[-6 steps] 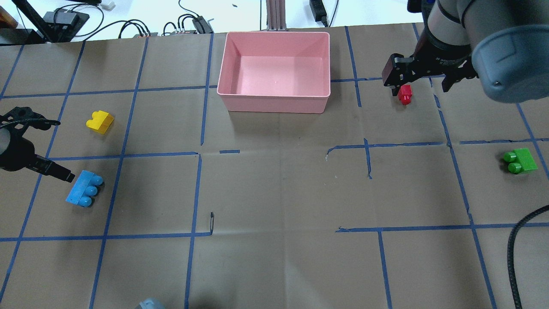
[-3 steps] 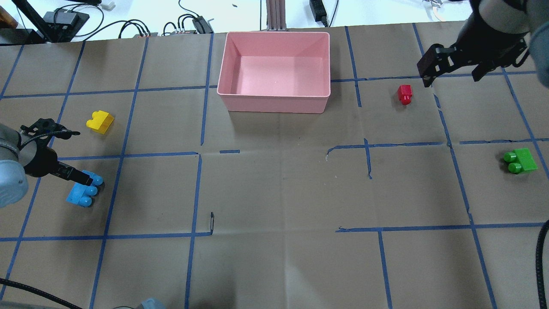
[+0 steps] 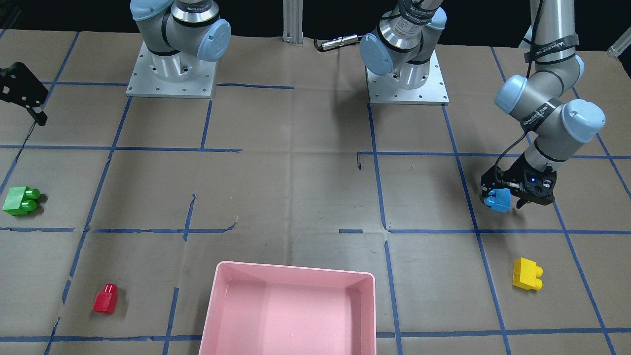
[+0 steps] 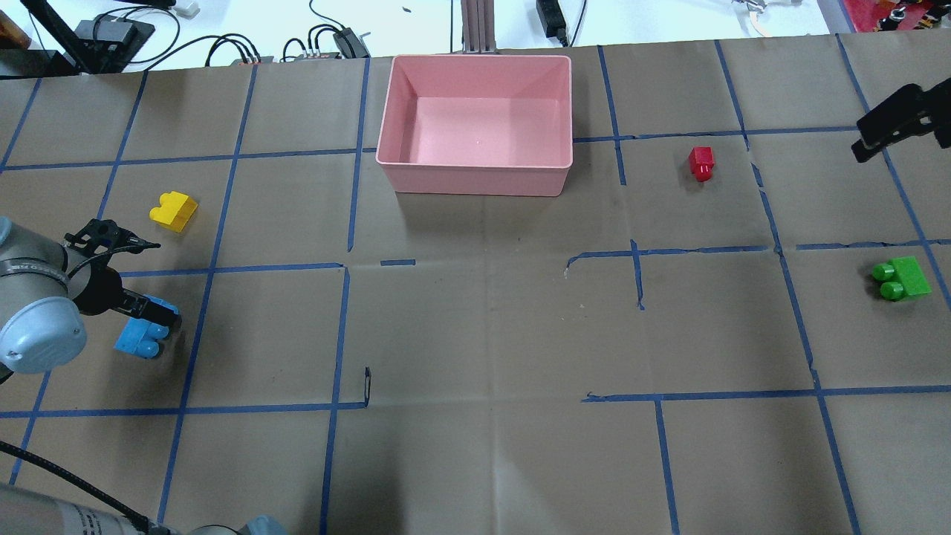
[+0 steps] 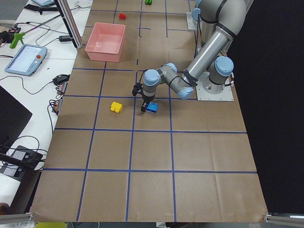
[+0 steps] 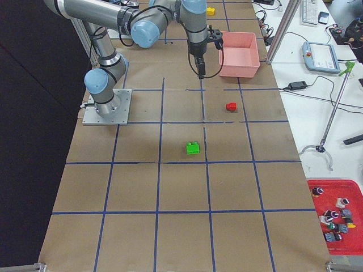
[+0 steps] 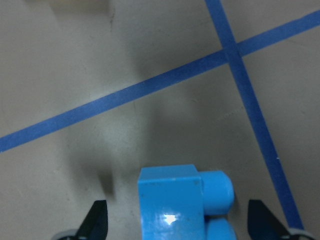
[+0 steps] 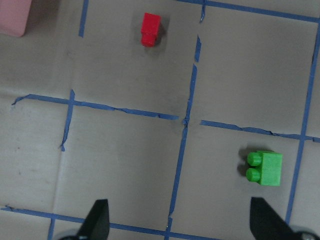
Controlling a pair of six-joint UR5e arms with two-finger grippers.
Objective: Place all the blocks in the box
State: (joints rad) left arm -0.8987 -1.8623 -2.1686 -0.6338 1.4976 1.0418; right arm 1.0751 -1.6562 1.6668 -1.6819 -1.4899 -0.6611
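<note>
I need to put the light blue block into the pink box point(image 3: 288, 307), so I will next grab the block point(image 3: 501, 201) across its studs and the flat side opposite them with my left gripper.
My left gripper point(image 4: 148, 316) is open and low over the light blue block point(image 4: 136, 342). In the left wrist view the block point(image 7: 172, 205) lies between the two fingertips point(image 7: 97, 222) with a gap on each side. The yellow block point(image 4: 173, 210) lies beyond it. My right gripper point(image 4: 888, 128) is open and empty, high at the far right. Its wrist view shows the red block point(image 8: 150, 29) and the green block point(image 8: 265, 167) on the table below. The pink box point(image 4: 475, 160) stands empty at the far middle.
The table is brown paper with a blue tape grid point(image 4: 342, 267). Cables and electronics point(image 4: 327, 41) lie beyond the far edge. The red block point(image 4: 700, 162) is right of the box and the green block point(image 4: 901, 279) is near the right edge.
My left gripper has moved down and now straddles the blue block. My right gripper has moved away from the red block toward the right edge.
</note>
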